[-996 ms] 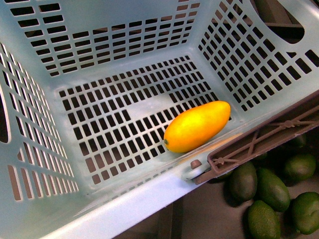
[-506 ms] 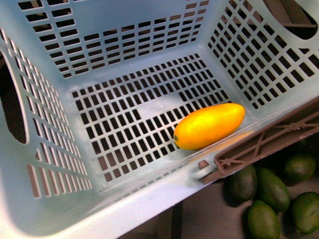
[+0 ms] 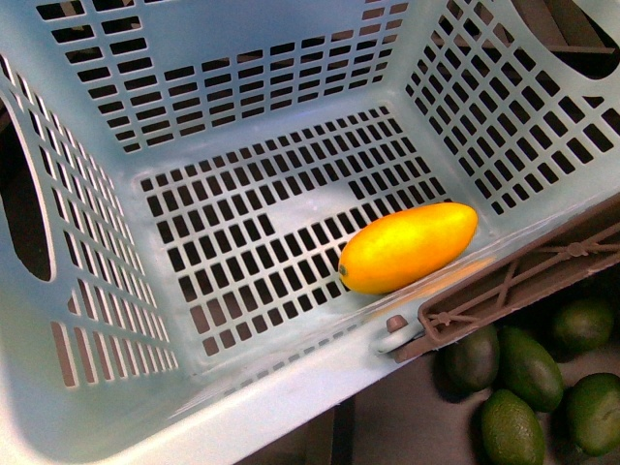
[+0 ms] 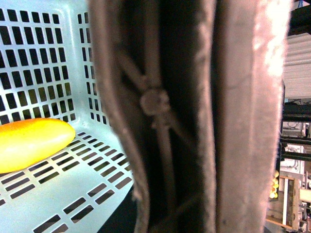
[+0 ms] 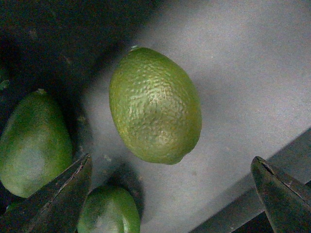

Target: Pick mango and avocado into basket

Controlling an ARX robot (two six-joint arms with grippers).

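I will next grab the olive-green avocado by its rounded middle (image 5: 155,107) with my right gripper. Then the avocado should go into the basket beside the mango.
The yellow-orange mango (image 3: 407,247) lies on the slotted floor of the aqua basket (image 3: 242,58), against its near wall; it also shows in the left wrist view (image 4: 29,143). My left gripper is shut on the basket's brown handle (image 4: 160,121), which fills that view and hides the fingers. In the right wrist view an olive-green avocado (image 5: 155,104) lies on a grey surface. My right gripper (image 5: 170,194) hangs open above it, fingertips (image 5: 58,194) spread wider than the fruit. Neither gripper shows in the front view.
Several more avocados (image 3: 528,368) lie in a heap beside the basket's handle (image 3: 523,291) at the lower right. Two other avocados (image 5: 31,141) lie close to the one under my right gripper. A dark bin wall borders the grey surface (image 5: 252,63).
The basket with the mango inside has shifted a little to the right in the front view, then come almost to rest. The avocado heap has not moved.
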